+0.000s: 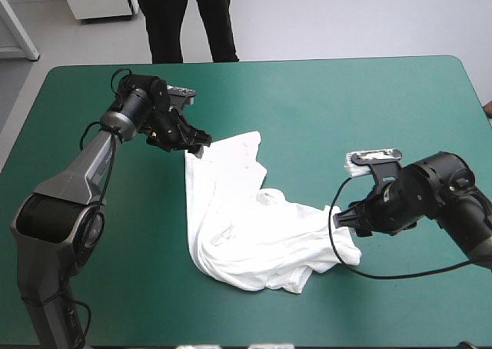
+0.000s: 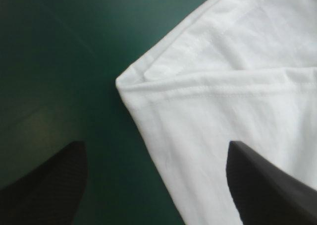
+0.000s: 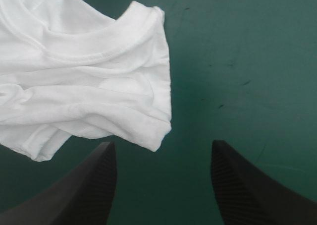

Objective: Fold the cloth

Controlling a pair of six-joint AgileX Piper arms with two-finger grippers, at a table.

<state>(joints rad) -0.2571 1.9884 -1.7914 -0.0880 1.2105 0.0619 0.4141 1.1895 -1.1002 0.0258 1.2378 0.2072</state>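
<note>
My right gripper will next pinch the T-shirt by its ribbed hem, where a rumpled fold (image 3: 116, 117) stands up at the T-shirt's edge.
The white T-shirt (image 1: 246, 218) lies crumpled and partly spread in the middle of the teal-green table. My left gripper (image 1: 196, 143) hovers open at the shirt's far left corner; in the left wrist view that hemmed corner (image 2: 130, 82) lies just ahead of the gap between the fingers (image 2: 153, 185), one finger over cloth, the other over bare cover. My right gripper (image 1: 344, 218) is open at the shirt's right edge. In the right wrist view a rumpled fold with a ribbed hem (image 3: 124, 86) lies ahead of its open fingers (image 3: 163, 185), nothing between them.
Bare teal-green cover (image 1: 369, 103) lies all around the shirt, widest toward the far right and the near left.
</note>
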